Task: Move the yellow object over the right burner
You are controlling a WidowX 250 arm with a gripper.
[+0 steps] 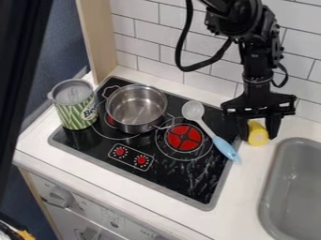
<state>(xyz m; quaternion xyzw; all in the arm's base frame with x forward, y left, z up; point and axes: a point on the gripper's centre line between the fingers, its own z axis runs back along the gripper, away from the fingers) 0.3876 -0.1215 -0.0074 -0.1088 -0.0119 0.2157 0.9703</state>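
Observation:
I should next grab the yellow object's rounded sides to move it over the right burner (pixel 184 137).
The gripper (pixel 257 130) is low over the counter, right of the stove. It is open, with one finger on each side of the yellow object (pixel 257 136). That object is a short, rounded piece on the white counter, between the stove's right edge and the sink; its upper back part is partly hidden by the gripper. The right burner (pixel 184 137) is a red disc with dark cross lines on the black stovetop, left of the gripper.
A metal pot (pixel 136 108) covers much of the left burner. A spoon with a blue handle (pixel 225 148) lies beside the right burner, its pale bowl toward the back. A green-striped can (pixel 76 110) stands at left; a grey sink (pixel 294 187) is at right.

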